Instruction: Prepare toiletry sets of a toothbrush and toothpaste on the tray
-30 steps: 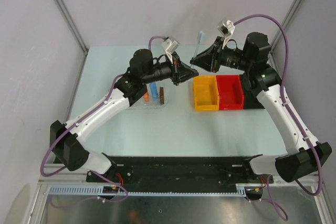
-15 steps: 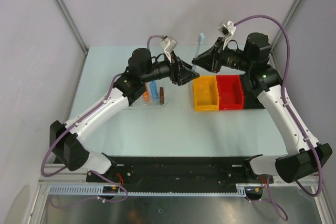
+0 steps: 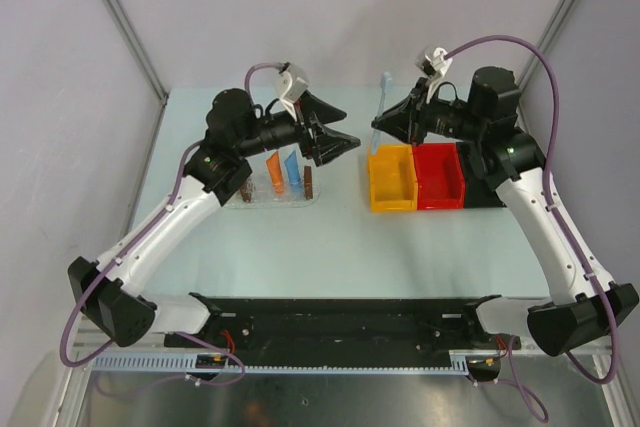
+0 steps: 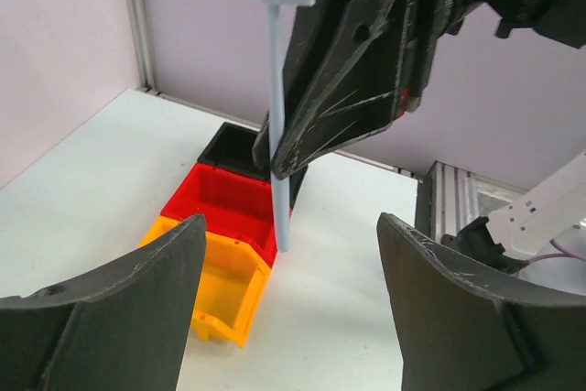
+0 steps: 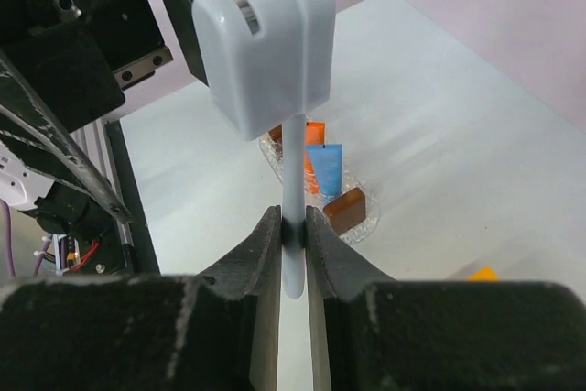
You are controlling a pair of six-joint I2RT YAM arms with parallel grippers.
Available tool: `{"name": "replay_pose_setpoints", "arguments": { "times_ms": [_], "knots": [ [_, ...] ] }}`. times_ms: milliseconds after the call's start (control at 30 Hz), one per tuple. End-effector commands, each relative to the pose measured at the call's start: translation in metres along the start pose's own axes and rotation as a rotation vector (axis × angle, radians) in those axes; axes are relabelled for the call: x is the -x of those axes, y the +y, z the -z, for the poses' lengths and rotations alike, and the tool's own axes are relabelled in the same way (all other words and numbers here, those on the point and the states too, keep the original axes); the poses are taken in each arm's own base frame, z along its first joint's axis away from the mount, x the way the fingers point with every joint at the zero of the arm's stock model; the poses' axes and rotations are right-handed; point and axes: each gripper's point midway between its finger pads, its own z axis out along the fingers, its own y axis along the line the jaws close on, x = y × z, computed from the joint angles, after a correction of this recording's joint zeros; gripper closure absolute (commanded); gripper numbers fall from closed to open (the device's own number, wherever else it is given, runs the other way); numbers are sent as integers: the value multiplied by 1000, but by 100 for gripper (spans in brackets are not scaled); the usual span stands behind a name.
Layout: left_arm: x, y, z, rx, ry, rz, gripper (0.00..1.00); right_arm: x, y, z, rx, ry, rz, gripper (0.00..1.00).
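My left gripper should move about 3 cm to the right, toward the toothbrush's handle, before closing on the whitish toothbrush, since its fingers stop short of the toothbrush, with a gap.
My right gripper is shut on the whitish toothbrush, held nearly upright in the air above the table's middle. In the right wrist view the shaft is pinched between the jaws and the capped head points toward the camera. My left gripper stands open a short way to the left, with nothing between its fingers; its wrist view shows the toothbrush ahead, clear of both fingers. The tray lies below the left arm with an orange toothpaste and a blue toothpaste on it.
A yellow bin, a red bin and a black bin stand in a row right of centre, under the right arm. Brown blocks mark the tray's short ends.
My left gripper has opened, let go of the toothbrush and drawn back to the left. The right gripper keeps the toothbrush and has shifted slightly right.
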Motion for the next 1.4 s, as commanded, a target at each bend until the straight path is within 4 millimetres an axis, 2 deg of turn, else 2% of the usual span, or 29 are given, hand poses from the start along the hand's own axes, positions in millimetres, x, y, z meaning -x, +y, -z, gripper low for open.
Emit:
{"name": "replay_pose_setpoints", "arguments": {
  "times_ms": [0, 267, 367, 667, 867, 900, 1000, 1233, 1367],
  "knots": [
    [27, -18, 5, -89, -39, -112, 23, 1, 12, 3, 52, 7, 42, 100],
    [29, -12, -13, -135, -26, -120, 24, -8, 31, -3, 142, 31, 58, 100],
    [35, -12, -18, -156, -31, -117, 24, -15, 33, -6, 163, 51, 48, 100],
    [35, -10, -27, -187, -20, -98, 28, -22, 36, -12, 183, 71, 53, 100],
    [33, -9, -29, -190, -16, -90, 45, -24, 36, -13, 182, 77, 56, 100],
    [34, -9, -29, -189, -17, -91, 51, -24, 35, -13, 182, 78, 57, 100],
    [35, -9, -28, -191, -19, -93, 55, -23, 37, -11, 181, 75, 62, 100],
    [34, -10, -30, -199, -14, -77, 59, -25, 37, -11, 181, 79, 59, 100],
    [34, -10, -30, -207, -13, -69, 67, -25, 36, -11, 178, 78, 60, 100]
  ]
}}
